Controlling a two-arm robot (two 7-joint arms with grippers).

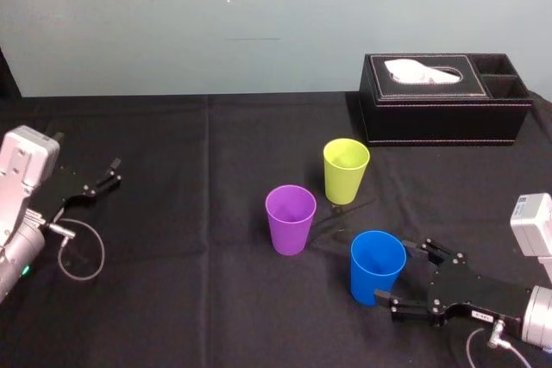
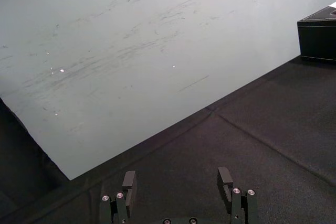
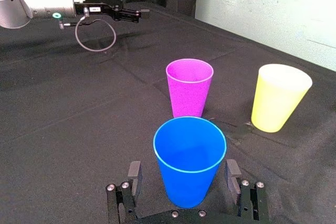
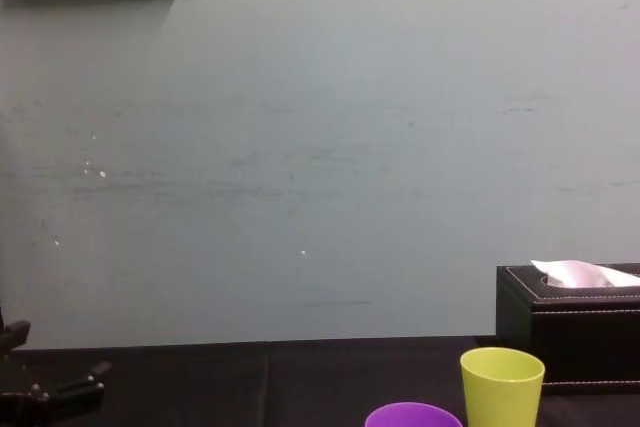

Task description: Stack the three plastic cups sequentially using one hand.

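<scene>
Next, my right gripper grabs the blue cup by its outer side (image 3: 188,186), to stack the blue cup into the yellow-green cup (image 3: 278,99).
Three plastic cups stand upright and apart on the black cloth. The yellow-green cup (image 1: 346,170) is farthest back, the purple cup (image 1: 290,219) is left of it, and the blue cup (image 1: 378,266) is nearest. My right gripper (image 1: 412,277) is open at table height with the blue cup (image 3: 190,161) between its fingers (image 3: 134,176); a small gap shows on each side. The purple cup (image 3: 189,86) and the yellow-green cup (image 3: 278,97) stand beyond it. My left gripper (image 1: 108,177) rests open and empty at the far left of the table.
A black tissue box (image 1: 444,96) with a white tissue sits at the back right, behind the yellow-green cup. A pale wall rises just behind the table's far edge. A loose cable (image 1: 79,252) loops by the left arm. Bare black cloth (image 1: 190,213) lies between the left gripper and the cups.
</scene>
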